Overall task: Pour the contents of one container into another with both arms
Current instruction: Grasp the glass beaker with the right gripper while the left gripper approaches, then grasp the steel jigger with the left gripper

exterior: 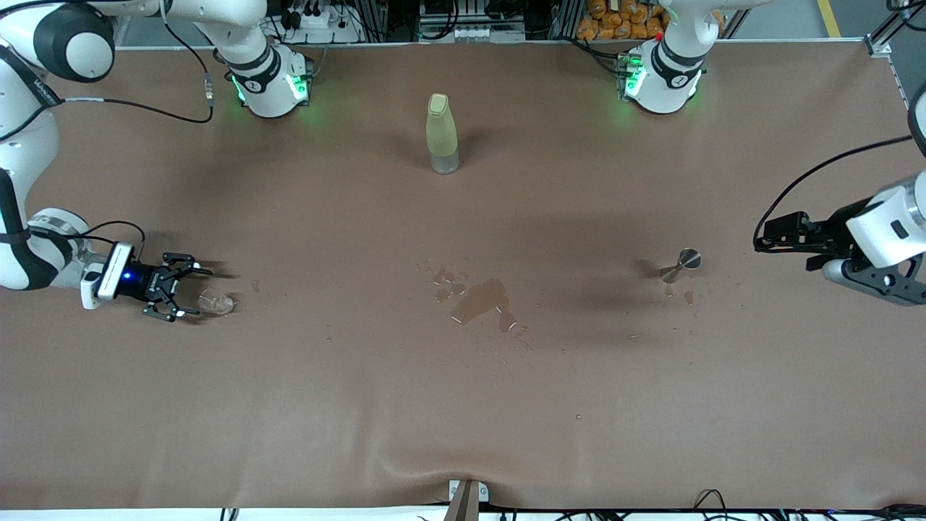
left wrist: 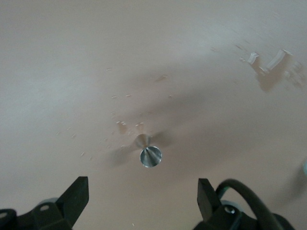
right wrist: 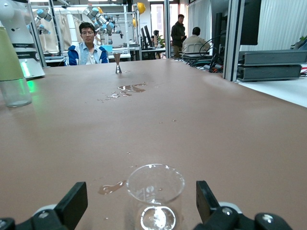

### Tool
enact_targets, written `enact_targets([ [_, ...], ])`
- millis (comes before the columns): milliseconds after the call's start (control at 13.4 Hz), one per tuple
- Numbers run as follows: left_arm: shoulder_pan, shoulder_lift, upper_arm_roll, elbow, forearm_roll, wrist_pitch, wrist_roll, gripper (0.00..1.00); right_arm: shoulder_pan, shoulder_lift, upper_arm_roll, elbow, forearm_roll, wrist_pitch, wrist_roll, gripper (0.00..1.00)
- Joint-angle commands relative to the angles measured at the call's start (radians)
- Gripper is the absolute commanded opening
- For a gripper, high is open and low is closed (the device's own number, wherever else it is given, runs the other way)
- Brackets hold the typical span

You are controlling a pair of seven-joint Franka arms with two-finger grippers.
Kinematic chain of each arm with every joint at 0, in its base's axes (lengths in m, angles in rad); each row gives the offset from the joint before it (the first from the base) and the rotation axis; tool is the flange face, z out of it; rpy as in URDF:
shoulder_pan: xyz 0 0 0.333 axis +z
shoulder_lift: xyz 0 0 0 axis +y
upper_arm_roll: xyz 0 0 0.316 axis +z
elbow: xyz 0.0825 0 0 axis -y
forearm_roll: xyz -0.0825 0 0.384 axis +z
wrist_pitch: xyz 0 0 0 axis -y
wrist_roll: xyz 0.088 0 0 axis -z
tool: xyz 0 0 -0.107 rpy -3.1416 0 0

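The glass's open rim [right wrist: 156,184] needs to stay free for pouring into the jigger, so my right gripper should next grab the glass by its side [right wrist: 154,203].
A clear empty glass [exterior: 215,302] [right wrist: 155,191] stands on the brown table at the right arm's end. My right gripper [exterior: 182,292] [right wrist: 141,203] lies low at the table and is open, one finger on each side of the glass and apart from it. A small metal jigger [exterior: 684,264] [left wrist: 150,155] stands toward the left arm's end. My left gripper [exterior: 765,242] [left wrist: 143,199] is open, pointing at the jigger from a short way off, with nothing between its fingers. The jigger [right wrist: 118,63] also shows small in the right wrist view.
A yellow-green bottle [exterior: 442,134] [right wrist: 9,57] with a clear base stands mid-table near the robots' bases. A puddle of spilled liquid [exterior: 481,300] [right wrist: 130,88] [left wrist: 268,67] lies at the table's middle, and drops lie by the glass and the jigger.
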Motion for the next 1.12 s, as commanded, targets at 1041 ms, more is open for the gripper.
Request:
enact_targets([
  [1041, 0.254, 0.330, -0.007, -0.227, -0.577, -0.088, 1.833, 1.00, 0.009, 0.112, 0.010, 0.062, 0.112, -0.005, -0.003, 0.84],
])
